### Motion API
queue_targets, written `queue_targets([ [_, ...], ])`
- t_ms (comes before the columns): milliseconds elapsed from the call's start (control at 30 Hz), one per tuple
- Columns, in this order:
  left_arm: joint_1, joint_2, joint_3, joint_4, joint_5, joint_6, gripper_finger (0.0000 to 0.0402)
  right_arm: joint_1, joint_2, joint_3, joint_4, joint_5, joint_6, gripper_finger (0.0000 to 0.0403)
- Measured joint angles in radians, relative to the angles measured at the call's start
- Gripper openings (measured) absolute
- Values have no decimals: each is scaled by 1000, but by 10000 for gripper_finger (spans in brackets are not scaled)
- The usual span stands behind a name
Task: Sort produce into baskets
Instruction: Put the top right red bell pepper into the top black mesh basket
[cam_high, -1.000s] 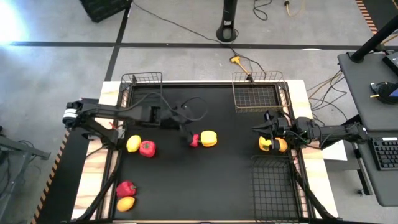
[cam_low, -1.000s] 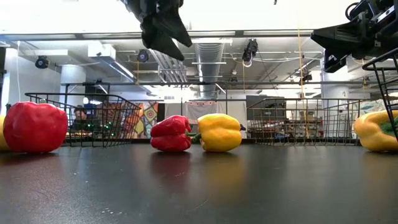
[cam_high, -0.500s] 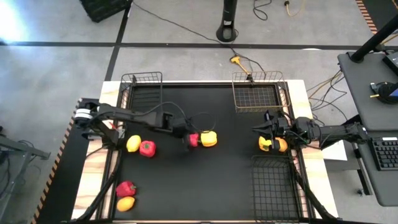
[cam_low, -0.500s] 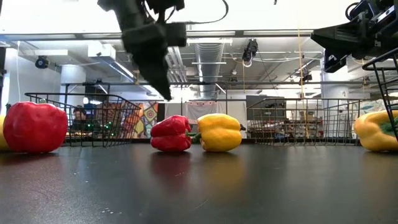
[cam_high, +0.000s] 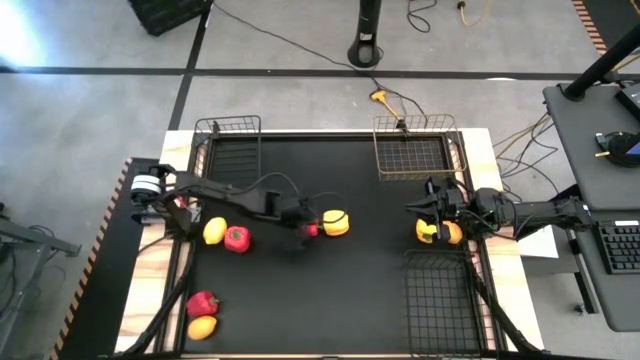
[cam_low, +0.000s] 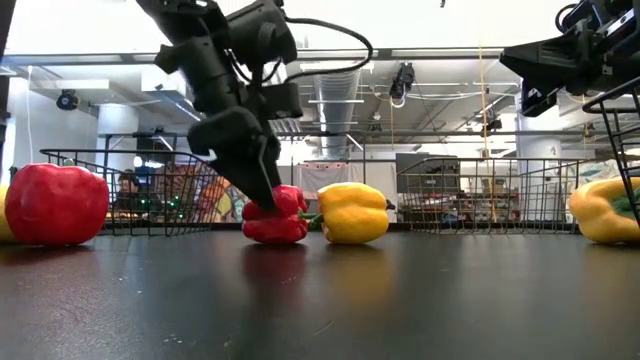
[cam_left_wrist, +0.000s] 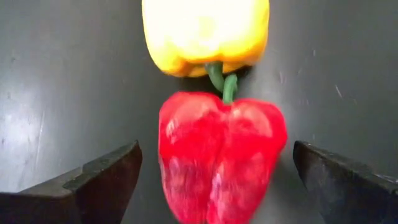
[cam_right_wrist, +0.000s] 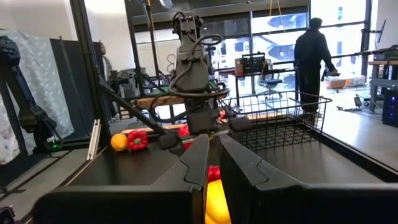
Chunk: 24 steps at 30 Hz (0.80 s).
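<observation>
My left gripper is going to grab the red bell pepper by its rounded sides next. The pepper will then be sorted into the black wire basket (cam_high: 236, 155).
A red bell pepper (cam_left_wrist: 221, 155) lies on its side at the middle of the black table (cam_high: 340, 290). Its stem meets the stem of a yellow bell pepper (cam_left_wrist: 205, 34) lying just to its right (cam_high: 336, 222). My left gripper (cam_high: 306, 228) is low over the red pepper and open. One finger (cam_left_wrist: 99, 180) stands on each side of the pepper, with a gap between each finger and the pepper. My right gripper (cam_high: 410, 209) is shut and hangs above the table at the right, holding nothing. In the right wrist view a yellow piece (cam_right_wrist: 214, 202) lies below its fingers.
A yellow fruit (cam_high: 214, 231) and a red pepper (cam_high: 237, 239) lie at the left. Another red pepper (cam_high: 202, 302) and yellow fruit (cam_high: 202, 327) lie near left. Two yellow-orange pieces (cam_high: 440, 233) lie at the right. A black basket (cam_high: 229, 128) stands far left, a tan basket (cam_high: 415, 150) far right, and a black basket (cam_high: 440, 300) near right.
My left gripper has come down from high above the table onto the red pepper at the middle, rolling a little as it sank. Its fingers now stand on either side of the pepper. The peppers have not moved.
</observation>
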Motion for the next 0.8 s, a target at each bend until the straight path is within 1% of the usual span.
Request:
queue_targets([
  [133,0,36,5,54,14,11,398,0,0,0,0,0,0,29],
  [400,0,120,26,63,34,13,395,0,0,0,0,0,0,29],
  [533,0,125,30,93,34,-13,379,0,0,0,0,1,0,29],
  [800,0,125,29,91,27,-36,340,0,0,0,0,1,0,29],
])
